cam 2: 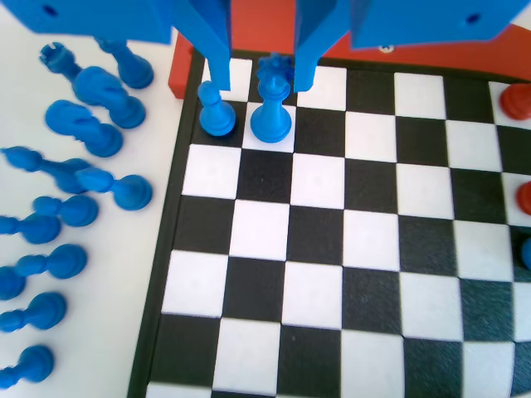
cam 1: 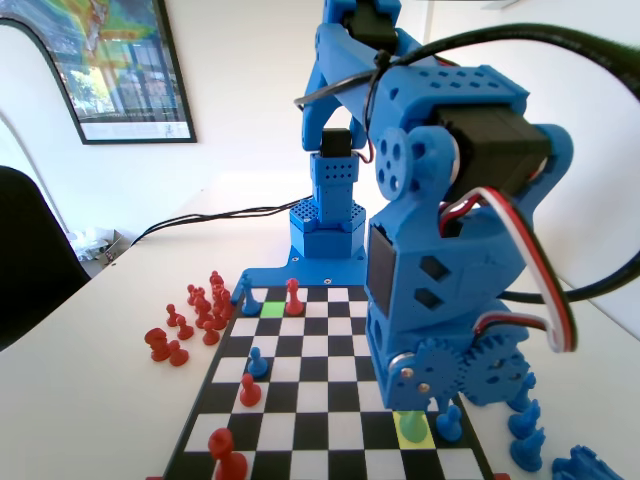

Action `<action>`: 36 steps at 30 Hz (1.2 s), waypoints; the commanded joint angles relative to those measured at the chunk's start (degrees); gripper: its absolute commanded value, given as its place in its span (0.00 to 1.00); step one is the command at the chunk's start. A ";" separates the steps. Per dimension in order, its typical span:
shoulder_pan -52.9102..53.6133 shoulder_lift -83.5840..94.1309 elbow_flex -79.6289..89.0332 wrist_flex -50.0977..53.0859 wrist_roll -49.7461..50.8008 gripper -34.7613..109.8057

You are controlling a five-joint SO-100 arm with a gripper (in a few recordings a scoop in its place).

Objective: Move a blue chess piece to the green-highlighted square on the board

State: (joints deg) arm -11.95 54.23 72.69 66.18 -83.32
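Next, my gripper grabs the blue chess piece by its notched top. Then it moves the piece to the green-highlighted square [cam 1: 272, 309].
In the wrist view the blue chess piece [cam 2: 271, 109], with its notched crown, stands upright on a white square in the board's [cam 2: 315, 274] second-farthest row. My gripper [cam 2: 260, 83] is open, with one jaw on each side of the crown. The right jaw is close against it and a gap remains on the left. A blue pawn [cam 2: 216, 112] stands just outside the left jaw. In the fixed view the blue arm [cam 1: 440, 250] bends low over the yellow-tinted square [cam 1: 413, 430] at the near right. The green-highlighted square [cam 1: 272, 309] lies bare in the second-farthest row at the left.
Several spare blue pieces [cam 2: 75, 166] lie off the board on the left of the wrist view. Red pieces [cam 1: 195, 315] cluster off the board's far left in the fixed view. On the board stand red pawns [cam 1: 293, 296] [cam 1: 249, 390] [cam 1: 226, 452] and a blue pawn [cam 1: 258, 360].
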 commanded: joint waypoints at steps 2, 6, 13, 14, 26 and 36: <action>-0.88 2.99 0.35 -0.09 -0.44 0.31; -0.88 2.99 1.49 -0.97 -0.70 0.31; -0.70 2.20 1.58 -1.23 -0.88 0.31; -0.70 2.20 1.58 -1.32 -0.88 0.31; -0.35 2.20 1.49 -1.49 -1.41 0.28; -0.26 2.55 1.49 -0.35 -2.02 0.25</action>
State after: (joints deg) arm -11.95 54.23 74.62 64.51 -84.81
